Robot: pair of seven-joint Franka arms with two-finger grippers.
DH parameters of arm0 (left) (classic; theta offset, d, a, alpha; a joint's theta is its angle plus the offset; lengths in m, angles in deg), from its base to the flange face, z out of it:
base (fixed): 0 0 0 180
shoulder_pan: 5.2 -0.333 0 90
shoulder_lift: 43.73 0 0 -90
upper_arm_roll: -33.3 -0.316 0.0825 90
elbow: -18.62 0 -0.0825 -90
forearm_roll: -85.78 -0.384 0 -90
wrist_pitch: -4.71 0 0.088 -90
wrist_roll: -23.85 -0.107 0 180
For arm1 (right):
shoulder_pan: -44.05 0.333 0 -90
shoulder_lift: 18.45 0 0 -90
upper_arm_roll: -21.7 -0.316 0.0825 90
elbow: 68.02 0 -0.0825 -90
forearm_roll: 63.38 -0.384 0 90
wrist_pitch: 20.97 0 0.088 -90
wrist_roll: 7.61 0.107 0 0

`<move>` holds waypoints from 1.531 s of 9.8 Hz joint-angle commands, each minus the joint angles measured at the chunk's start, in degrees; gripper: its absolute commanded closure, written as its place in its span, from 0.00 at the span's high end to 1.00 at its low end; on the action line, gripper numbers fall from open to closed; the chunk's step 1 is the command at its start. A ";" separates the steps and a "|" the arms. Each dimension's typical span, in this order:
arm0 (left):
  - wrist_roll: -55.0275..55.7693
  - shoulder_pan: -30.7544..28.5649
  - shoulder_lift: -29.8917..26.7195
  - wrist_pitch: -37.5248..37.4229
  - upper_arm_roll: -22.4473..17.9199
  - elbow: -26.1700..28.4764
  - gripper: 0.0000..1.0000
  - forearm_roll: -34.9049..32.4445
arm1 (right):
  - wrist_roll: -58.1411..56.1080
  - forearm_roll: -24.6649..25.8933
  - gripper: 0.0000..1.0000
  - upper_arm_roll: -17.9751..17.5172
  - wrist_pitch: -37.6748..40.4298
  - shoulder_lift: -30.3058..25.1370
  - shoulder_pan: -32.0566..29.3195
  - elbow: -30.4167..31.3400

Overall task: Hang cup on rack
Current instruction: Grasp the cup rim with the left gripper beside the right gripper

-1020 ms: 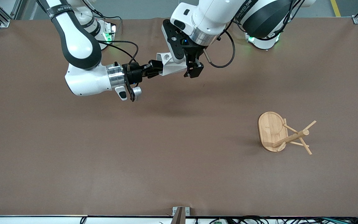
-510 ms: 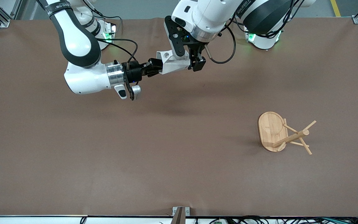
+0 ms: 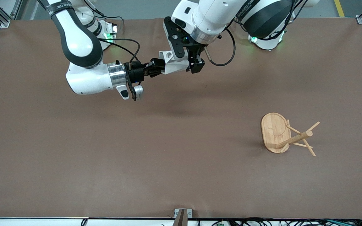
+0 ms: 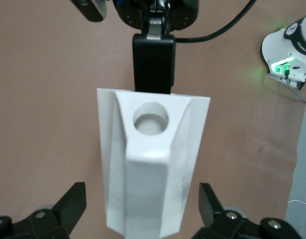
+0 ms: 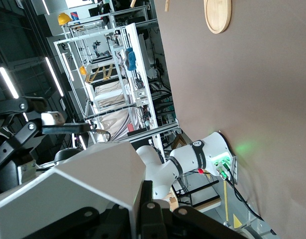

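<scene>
Next, my left gripper grabs the white cup's faceted sides near the cup's base, to leave the white cup's opening [image 4: 151, 118] free for the rack.
The white faceted cup [image 3: 174, 64] is held in the air on its side, over the table's part near the robots' bases. My right gripper [image 3: 154, 67] is shut on its rim wall; in the right wrist view [image 5: 143, 211] the cup [image 5: 73, 189] fills the lower corner. My left gripper [image 3: 191, 63] is open and straddles the cup's other end. In the left wrist view the cup [image 4: 152, 164] shows its handle hole, with my left gripper [image 4: 143, 209] open and both fingertips [image 4: 73, 204] clear of its sides. The bamboo rack [image 3: 278, 133] stands upright on its oval base toward the left arm's end of the table.
The brown table [image 3: 137, 150] carries only the rack. The rack's oval base shows in the right wrist view [image 5: 217, 15]. A base of an arm with a green light shows in the left wrist view [image 4: 289, 55]. A metal bracket [image 3: 182, 215] sits at the table's near edge.
The cup and both grippers have shifted slightly toward the robots' bases. The left gripper has stayed open round the cup. The rack has not moved.
</scene>
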 commanded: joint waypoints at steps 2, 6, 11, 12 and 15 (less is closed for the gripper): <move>-0.27 1.26 2.06 3.30 0.06 2.02 0.96 0.04 | -1.06 -1.84 0.02 -0.80 -0.35 -2.26 -0.89 2.16; 0.35 1.53 1.80 5.50 0.06 4.12 0.12 -0.13 | -1.06 -1.84 0.02 -0.80 -0.35 -2.26 -0.89 2.16; 4.11 1.26 1.36 4.72 0.06 4.13 0.00 -0.13 | -0.54 -1.84 0.28 -0.80 0.09 -2.08 -0.98 1.98; 5.08 1.00 1.36 4.02 -0.03 4.13 0.00 -0.22 | -0.36 -1.75 0.96 -0.80 0.18 -2.34 -1.07 1.98; 6.14 0.12 0.40 0.86 -0.56 4.04 0.00 -0.22 | 3.92 2.70 1.00 -0.28 5.07 -3.66 -6.67 0.41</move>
